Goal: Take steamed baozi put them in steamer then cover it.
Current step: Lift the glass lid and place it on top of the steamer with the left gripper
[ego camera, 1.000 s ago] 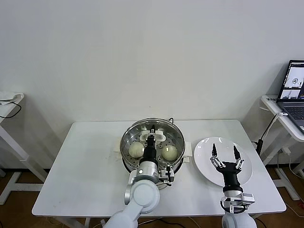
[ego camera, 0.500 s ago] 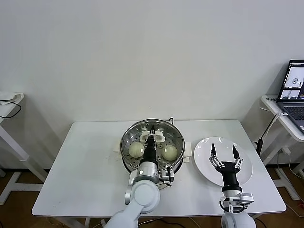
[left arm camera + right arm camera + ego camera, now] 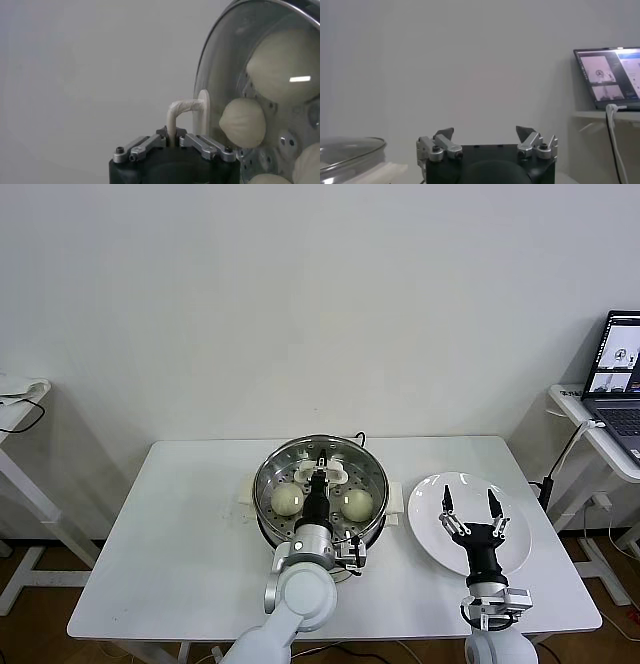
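Note:
The glass cover (image 3: 352, 468) is on the steamer's rim and would stay closed over the baozi, so my left gripper needs to let go now.
The steamer (image 3: 266, 522) stands mid-table, with a white side handle (image 3: 394, 502). The clear glass cover (image 3: 352, 468) lies over its top. My left gripper (image 3: 321, 476) is shut on the cover's white handle (image 3: 186, 107); the left wrist view shows its jaws (image 3: 171, 139) clamped on the handle's post. Cream baozi show through the glass (image 3: 287, 501), (image 3: 357, 504), and also in the left wrist view (image 3: 280, 65), (image 3: 242, 122). My right gripper (image 3: 468, 502) is open and empty above the white plate (image 3: 430, 529); its fingers stand wide apart in the right wrist view (image 3: 485, 132).
The white plate at the right of the steamer holds nothing. A laptop (image 3: 620, 374) sits on a side table at far right, also in the right wrist view (image 3: 610, 75). Another side table (image 3: 20, 399) stands at far left. A cable (image 3: 560, 464) hangs off the table's right.
My right gripper has moved slightly to the left over the plate. My left gripper and the cover have barely moved.

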{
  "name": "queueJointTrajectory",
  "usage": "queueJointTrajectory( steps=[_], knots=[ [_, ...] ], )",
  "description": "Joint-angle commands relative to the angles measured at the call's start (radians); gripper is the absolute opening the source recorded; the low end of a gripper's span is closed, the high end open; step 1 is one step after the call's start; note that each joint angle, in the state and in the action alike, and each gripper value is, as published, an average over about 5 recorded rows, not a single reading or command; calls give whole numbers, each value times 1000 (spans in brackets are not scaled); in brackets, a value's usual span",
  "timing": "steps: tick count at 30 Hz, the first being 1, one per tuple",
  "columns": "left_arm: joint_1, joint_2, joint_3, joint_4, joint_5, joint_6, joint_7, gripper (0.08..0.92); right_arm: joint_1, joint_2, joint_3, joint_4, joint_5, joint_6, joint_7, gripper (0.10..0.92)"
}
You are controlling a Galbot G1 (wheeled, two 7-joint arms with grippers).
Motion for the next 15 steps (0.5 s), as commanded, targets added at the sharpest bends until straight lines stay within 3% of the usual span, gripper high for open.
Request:
queueJointTrajectory(
  steps=[1, 15],
  knots=[
    [6, 0, 4, -6, 3, 0, 1, 190, 4, -1, -4, -3, -3, -1, 0, 823],
    [22, 1, -5, -20, 17, -27, 1, 196, 9, -2, -12, -8, -10, 0, -1, 823]
  ],
)
